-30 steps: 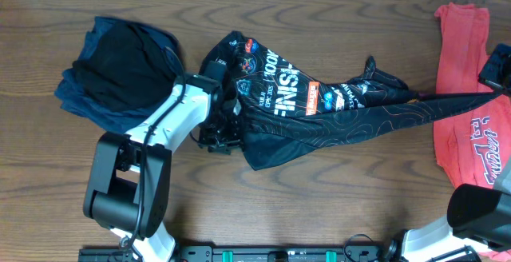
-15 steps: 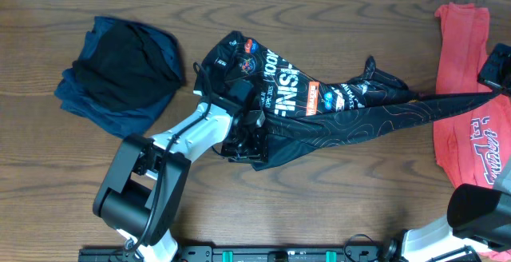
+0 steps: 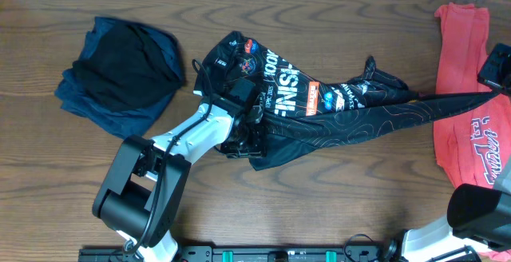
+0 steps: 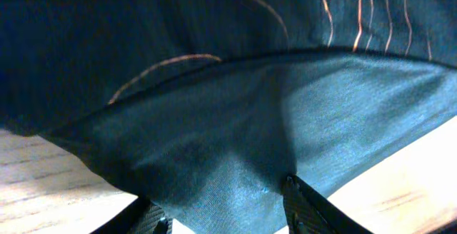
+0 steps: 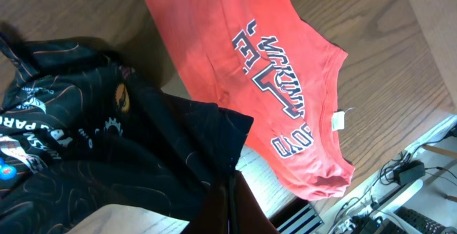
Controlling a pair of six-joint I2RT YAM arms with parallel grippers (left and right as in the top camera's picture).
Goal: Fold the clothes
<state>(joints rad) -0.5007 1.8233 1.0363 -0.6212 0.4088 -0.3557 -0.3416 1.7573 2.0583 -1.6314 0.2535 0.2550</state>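
I should close my left gripper on the fold now. A loose fold at the jersey's lower edge [image 3: 262, 137] [image 4: 223, 200] is between the open fingers.
The black jersey [image 3: 319, 106] with white lettering and thin orange lines lies across the middle of the table, pulled out into a long taut point toward the right. My right gripper [image 5: 230, 198] is shut on that point, beside the coral-red T-shirt [image 5: 250, 70]. My left gripper [image 3: 246, 140] sits at the jersey's lower left edge. In the left wrist view its fingers [image 4: 303, 205] stand well apart, with a fold of the jersey [image 4: 228, 134] lying loosely between them. A navy and black pile of clothes [image 3: 120, 70] rests at the back left.
The coral-red T-shirt [image 3: 463, 94] is spread along the right edge of the wooden table [image 3: 343, 198]. The left arm's white link [image 3: 184, 146] reaches diagonally from the front edge. Cables and a rail [image 5: 400, 184] lie past the table edge.
The left arm has swung to the right along the jersey's lower edge and stopped there. The right gripper and the stretched jersey point have not moved.
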